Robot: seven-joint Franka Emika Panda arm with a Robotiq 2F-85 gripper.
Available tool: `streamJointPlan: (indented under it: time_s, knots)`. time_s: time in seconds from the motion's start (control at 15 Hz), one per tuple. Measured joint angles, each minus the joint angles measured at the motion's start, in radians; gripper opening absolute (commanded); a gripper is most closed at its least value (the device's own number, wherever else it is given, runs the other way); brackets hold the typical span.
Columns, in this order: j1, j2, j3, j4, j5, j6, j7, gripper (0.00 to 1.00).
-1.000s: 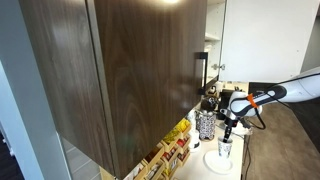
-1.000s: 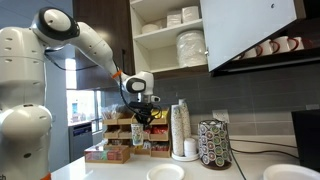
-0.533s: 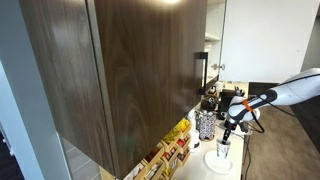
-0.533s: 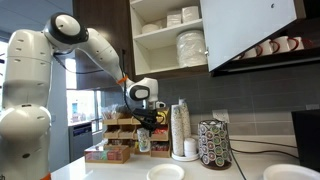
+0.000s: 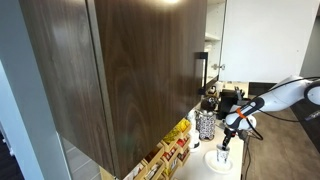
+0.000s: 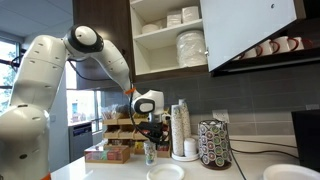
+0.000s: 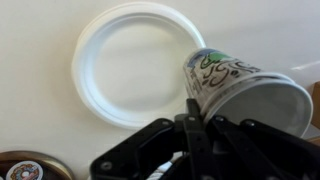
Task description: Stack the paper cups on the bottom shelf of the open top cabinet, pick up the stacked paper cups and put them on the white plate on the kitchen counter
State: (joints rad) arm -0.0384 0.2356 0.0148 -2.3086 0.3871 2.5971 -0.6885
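My gripper needs to move the paper cups about 4 cm to the right, over the white plate (image 6: 166, 173), and lower them about 6 cm before opening: the cups hang beside the plate, so if I opened now, they would end on the counter.
My gripper (image 7: 196, 108) is shut on the rim of the paper cups (image 7: 243, 92), white with a green and black print; I cannot tell how many are nested. The white plate (image 7: 92, 52) lies on the pale kitchen counter (image 7: 30, 120) below, right of the cups. In both exterior views the gripper (image 6: 150, 141) (image 5: 227, 134) holds the cups (image 6: 150, 153) low over the counter, just beside the plate (image 6: 166, 173) (image 5: 222, 161). The open top cabinet (image 6: 168, 38) with its bottom shelf (image 6: 165, 72) is above, with white dishes inside.
A tall stack of cups (image 6: 180, 128) and a speckled cylinder (image 6: 213, 145) stand right of the gripper. A second white dish (image 6: 284, 172) lies at the far right. Boxes of packets (image 6: 118, 140) sit behind. A cabinet door (image 6: 250, 30) hangs open overhead.
The arm has come down and moved toward the plate, carrying the cups from about the packet rack's height to just above the counter. The gripper stayed shut.
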Motion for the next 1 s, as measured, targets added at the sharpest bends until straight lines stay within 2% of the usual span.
streamJointPlan:
  time_s: [0.33, 0.87, 0.93, 1.0]
  knots:
    - [-0.072, 0.08, 0.062, 0.031, 0.065, 0.073, -0.004, 0.01]
    - [-0.145, 0.169, 0.094, 0.067, 0.062, 0.151, 0.04, 0.01]
    - [-0.151, 0.178, 0.099, 0.071, 0.062, 0.152, 0.043, 0.08]
    - [-0.157, 0.186, 0.104, 0.075, 0.061, 0.152, 0.046, 0.32]
